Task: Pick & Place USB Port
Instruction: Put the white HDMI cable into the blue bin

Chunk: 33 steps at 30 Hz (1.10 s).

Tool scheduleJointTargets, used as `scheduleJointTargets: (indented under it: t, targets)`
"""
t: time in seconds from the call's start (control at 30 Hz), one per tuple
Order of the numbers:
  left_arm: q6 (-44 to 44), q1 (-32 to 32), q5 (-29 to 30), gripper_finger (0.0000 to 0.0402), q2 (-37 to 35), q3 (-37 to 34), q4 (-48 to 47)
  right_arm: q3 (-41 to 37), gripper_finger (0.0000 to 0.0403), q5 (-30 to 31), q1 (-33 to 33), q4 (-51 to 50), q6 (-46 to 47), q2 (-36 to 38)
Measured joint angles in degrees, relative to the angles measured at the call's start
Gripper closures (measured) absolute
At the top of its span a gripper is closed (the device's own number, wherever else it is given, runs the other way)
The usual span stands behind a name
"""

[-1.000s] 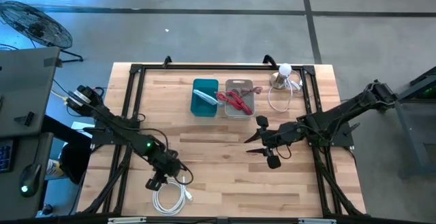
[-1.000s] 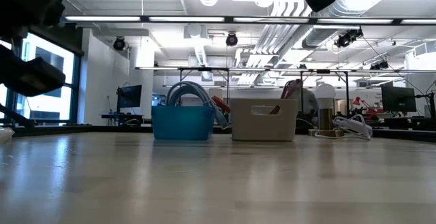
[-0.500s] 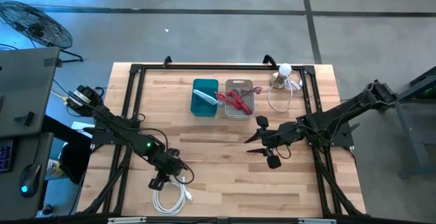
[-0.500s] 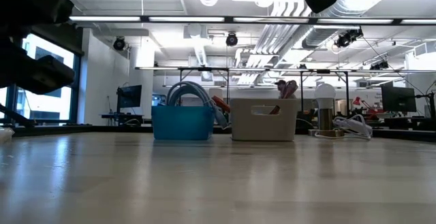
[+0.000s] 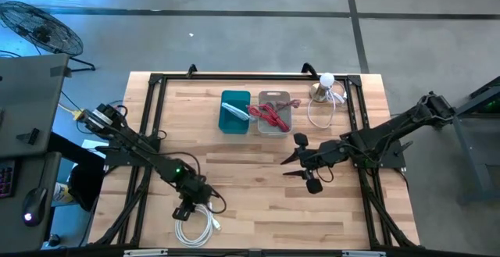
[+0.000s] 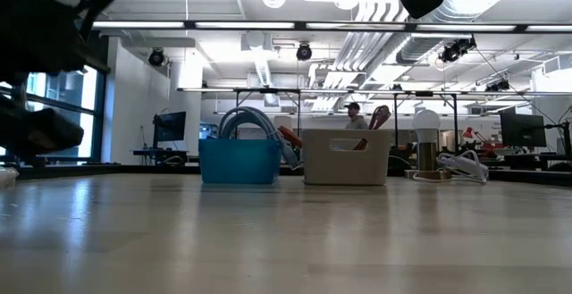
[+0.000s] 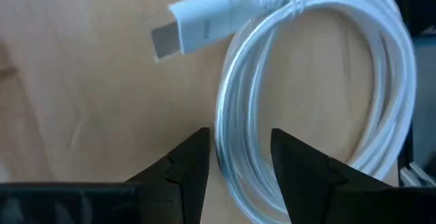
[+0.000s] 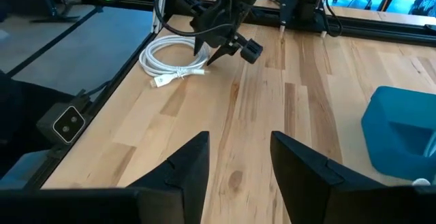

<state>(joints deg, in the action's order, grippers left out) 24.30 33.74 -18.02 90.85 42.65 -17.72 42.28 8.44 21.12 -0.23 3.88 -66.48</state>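
Note:
My left gripper grabs the white HDMI cable by its bundled part beside the plug [image 7: 238,146] next, to place the cable in the blue bin.
A white HDMI cable [image 5: 195,228] lies coiled on the wood near the table's near left corner. Its white plug [image 7: 197,26] rests flat beside the coil. My left gripper [image 5: 186,209] slants down just over the coil's far side and is open. In the left wrist view its fingers [image 7: 194,163] stand on either side of the coil's strands [image 7: 240,135] with a gap to each. The right wrist view shows the same cable [image 8: 174,55] under the left gripper [image 8: 212,49]. My right gripper [image 5: 287,165] hangs open above the table's middle right, holding nothing.
A blue bin [image 5: 234,111] holding a pale cable and a grey bin [image 5: 273,113] holding red cables stand side by side at the far middle. A small lamp with a white cord [image 5: 324,91] sits at the far right. Black frame rails [image 5: 148,124] run along the table's sides.
My left gripper has sunk toward the white cable and crept a little toward the table's near edge, its fingers keeping the same gap. The cable has not moved.

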Motion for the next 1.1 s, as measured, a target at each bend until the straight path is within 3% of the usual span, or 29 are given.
scheduleJointTargets:
  t: [0.2,0.27,0.4,0.6,0.83,1.1]
  targets:
    - [-2.17,-0.07,-0.98,0.0255,1.77,-0.01,1.01,-0.02,0.0254,0.22,0.46,0.01,0.17,0.0]
    - [-2.67,-0.07,-0.52,0.0283,1.82,-0.02,0.83,-0.02,0.0254,0.23,0.46,0.0,0.23,0.0]
    - [-4.87,-0.03,-0.14,0.0378,1.91,0.04,1.15,-0.02,0.0254,0.29,0.46,0.0,0.42,0.0]
    - [-5.69,0.18,3.07,0.0392,1.88,-0.01,1.25,-0.02,0.0254,0.42,0.46,0.02,0.42,0.0]
    - [-10.06,0.12,14.87,0.0392,-0.57,1.12,0.31,-0.02,0.0254,0.07,0.52,0.0,0.41,0.0]
    - [-14.23,0.04,31.22,0.0392,-6.51,4.98,-9.61,-0.02,0.0254,0.18,1.83,-0.05,0.2,0.0]
